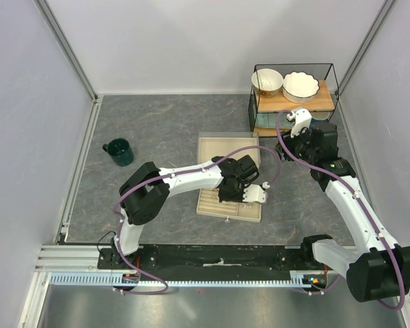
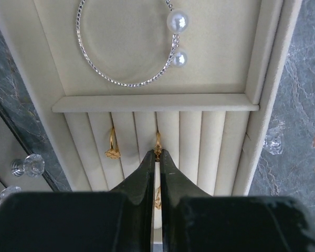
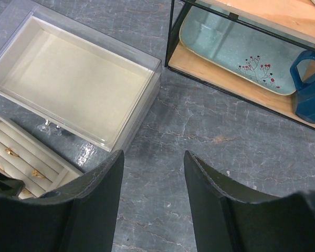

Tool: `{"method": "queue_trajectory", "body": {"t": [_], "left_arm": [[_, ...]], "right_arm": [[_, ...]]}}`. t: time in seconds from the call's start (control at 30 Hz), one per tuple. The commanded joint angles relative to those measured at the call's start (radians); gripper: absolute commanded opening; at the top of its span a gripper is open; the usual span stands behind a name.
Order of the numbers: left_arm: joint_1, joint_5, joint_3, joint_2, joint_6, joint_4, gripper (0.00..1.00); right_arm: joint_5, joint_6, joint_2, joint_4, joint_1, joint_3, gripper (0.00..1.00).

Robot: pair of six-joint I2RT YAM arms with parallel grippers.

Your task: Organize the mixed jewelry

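Note:
The small gold ring is upright in its slot between two padded rolls, so my left gripper should release it.
In the left wrist view my left gripper point(image 2: 158, 153) is shut on a small gold ring point(image 2: 157, 143) that stands in a slot of the beige tray box point(image 2: 220, 147). A second gold ring point(image 2: 112, 147) sits two slots to the left. The silvery hoop point(image 2: 94, 63), with two pearls at its ends, lies in the flat compartment beyond. From above, the left gripper point(image 1: 240, 198) hangs over the tray box point(image 1: 212, 205). My right gripper point(image 3: 153, 157) is open over bare table, also seen from above as the right gripper point(image 1: 297, 147), with nothing between its fingers.
An open beige-lined case point(image 1: 222, 147) lies behind the tray box. Clear crystal knobs point(image 2: 29, 164) sit on the fronts of the tray box and the case. A green mug point(image 1: 119, 152) stands at the left. A wire shelf point(image 1: 294, 102) with bowls, a teal plate point(image 3: 231, 47) and a blue mug point(image 3: 310, 84) is at the back right.

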Motion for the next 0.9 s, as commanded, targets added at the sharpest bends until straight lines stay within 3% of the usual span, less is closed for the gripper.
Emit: {"method": "queue_trajectory", "body": {"t": [0.0, 0.37, 0.6, 0.87], "left_arm": [[-0.023, -0.036, 0.032, 0.034, 0.009, 0.002, 0.01], [-0.033, -0.05, 0.031, 0.055, 0.006, -0.021, 0.03], [-0.039, -0.065, 0.041, 0.064, -0.002, -0.027, 0.16], [-0.041, -0.074, 0.044, 0.022, -0.016, -0.025, 0.23]], "right_arm": [[-0.018, 0.01, -0.019, 0.03, -0.003, -0.008, 0.57], [-0.024, 0.01, -0.024, 0.03, -0.004, -0.01, 0.57], [-0.029, 0.01, -0.024, 0.029, -0.004, -0.007, 0.57], [-0.037, 0.013, -0.024, 0.027, -0.003, -0.007, 0.57]]}}
